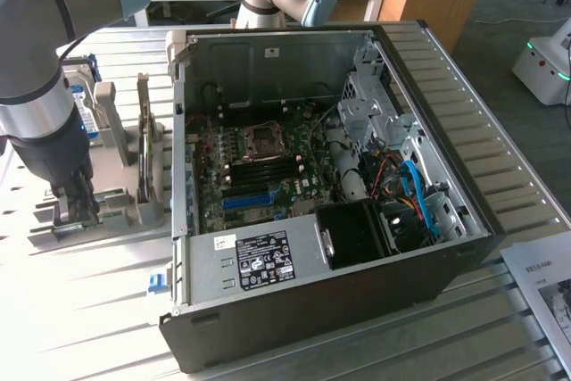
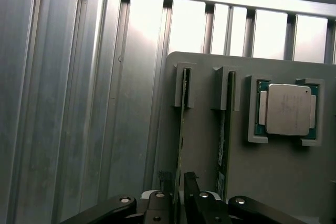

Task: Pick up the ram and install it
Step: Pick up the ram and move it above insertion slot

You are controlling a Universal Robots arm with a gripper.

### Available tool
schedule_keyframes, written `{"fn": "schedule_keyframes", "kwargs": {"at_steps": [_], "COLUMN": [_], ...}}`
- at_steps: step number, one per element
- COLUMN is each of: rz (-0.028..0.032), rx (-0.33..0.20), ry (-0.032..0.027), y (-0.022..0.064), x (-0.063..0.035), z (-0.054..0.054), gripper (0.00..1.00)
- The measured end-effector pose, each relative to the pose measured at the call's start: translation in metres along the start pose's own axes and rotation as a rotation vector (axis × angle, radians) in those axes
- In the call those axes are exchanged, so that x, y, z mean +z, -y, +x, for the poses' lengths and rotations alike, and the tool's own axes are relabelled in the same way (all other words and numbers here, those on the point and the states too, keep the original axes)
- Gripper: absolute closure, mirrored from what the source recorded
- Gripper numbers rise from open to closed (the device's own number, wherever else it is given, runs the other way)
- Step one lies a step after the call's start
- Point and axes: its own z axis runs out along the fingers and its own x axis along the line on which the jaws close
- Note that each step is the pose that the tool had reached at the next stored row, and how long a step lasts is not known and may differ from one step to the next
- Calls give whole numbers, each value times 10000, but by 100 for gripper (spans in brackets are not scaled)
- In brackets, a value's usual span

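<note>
I should next grab the ram with my gripper by its exposed top edge (image 2: 178,184) between the holder's posts, because the posts hold the ends of the ram (image 2: 181,121).
The ram (image 2: 181,121) is a thin green stick standing on edge in a slot of the grey holder (image 2: 283,182). My gripper (image 2: 178,178) is lowered over its near end, one dark fingertip (image 2: 166,179) on each side of the board, with a little space left, so it is open. A second green stick (image 2: 223,129) stands in the neighbouring slot, untouched. In the exterior view the gripper (image 1: 76,205) is down at the grey holder (image 1: 116,211) on the exterior view's left, beside the open computer case (image 1: 312,185) with its motherboard (image 1: 259,162).
A silver processor chip (image 2: 287,109) sits in a recess of the holder beside the sticks. A blue-labelled hard drive (image 1: 78,100) stands behind the arm. The ribbed metal table (image 2: 79,103) runs around the holder. A paper sheet (image 1: 546,287) lies at the exterior view's right.
</note>
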Motion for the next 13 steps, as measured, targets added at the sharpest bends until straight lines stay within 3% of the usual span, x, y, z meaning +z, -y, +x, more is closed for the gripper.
{"fn": "schedule_keyframes", "kwargs": {"at_steps": [13], "rz": [-1], "rx": [0], "ry": [0], "y": [1], "x": [27], "z": [1], "gripper": [76]}}
